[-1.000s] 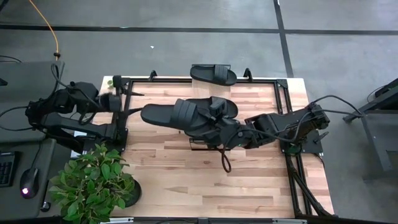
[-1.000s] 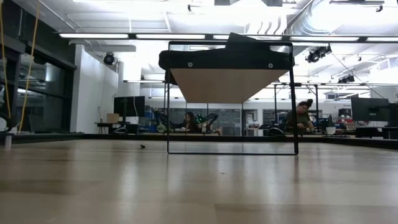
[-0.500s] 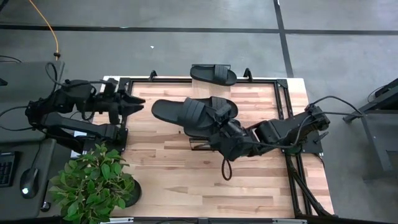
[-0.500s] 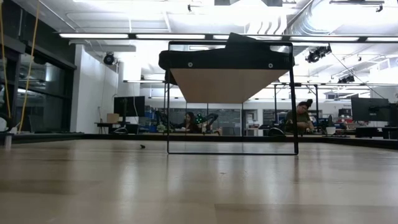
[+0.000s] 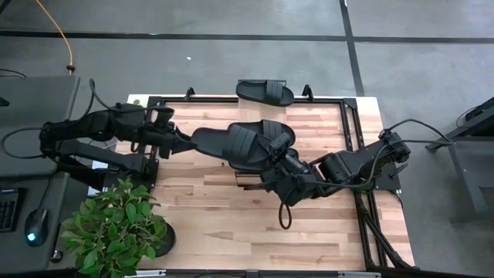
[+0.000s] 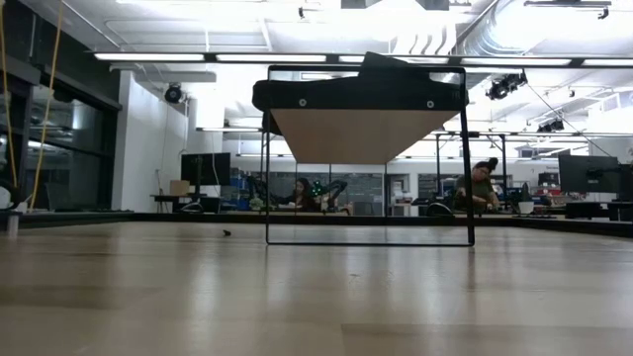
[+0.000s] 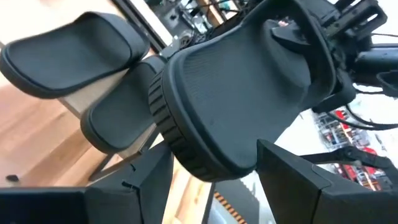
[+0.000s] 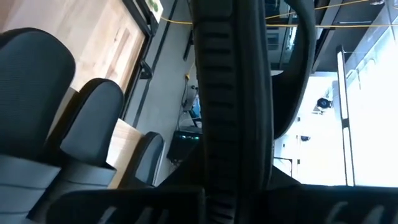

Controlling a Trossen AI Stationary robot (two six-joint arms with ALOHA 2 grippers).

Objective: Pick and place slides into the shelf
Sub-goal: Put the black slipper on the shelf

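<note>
My left gripper needs to grab the slide next by its ribbed sole end point(image 5: 202, 140) opposite the strap, so that the slide can go into the shelf point(image 5: 262, 112).
A black slide point(image 5: 228, 143) hangs over the table's middle, with my right gripper point(image 5: 272, 157) shut on it. My left gripper point(image 5: 184, 142) is open at the slide's free end point(image 7: 208, 146), one finger point(image 7: 146, 180) on each side; I cannot tell if they touch it. Other slides point(image 7: 74, 50) lie flat on the shelf's point(image 6: 356, 133) light wood top, just beyond the held one. In the low view they show as a dark mass point(image 6: 361, 91) on the plank. One more slide point(image 5: 265, 92) lies at the table's far edge. My right gripper holds the slide by the end toward the table's right, coming at it nearly level from that side. In the right wrist view the ribbed sole edge point(image 8: 227, 124) runs straight out from between the fingers, and the slide is held about level, sole down. It is lifted clear of the table.
A potted plant point(image 5: 116, 228) stands at the table's near left corner. A dark loop of cord point(image 5: 284, 215) hangs below my right arm over the bare wood. The shelf's thin dark frame point(image 6: 267, 158) stands on the tabletop.
My left gripper has gone toward the table's right, to the slide's free end, and has rolled about its own axis; its fingers now flank that end. My right gripper has drawn the held slide a little toward the table's right.
</note>
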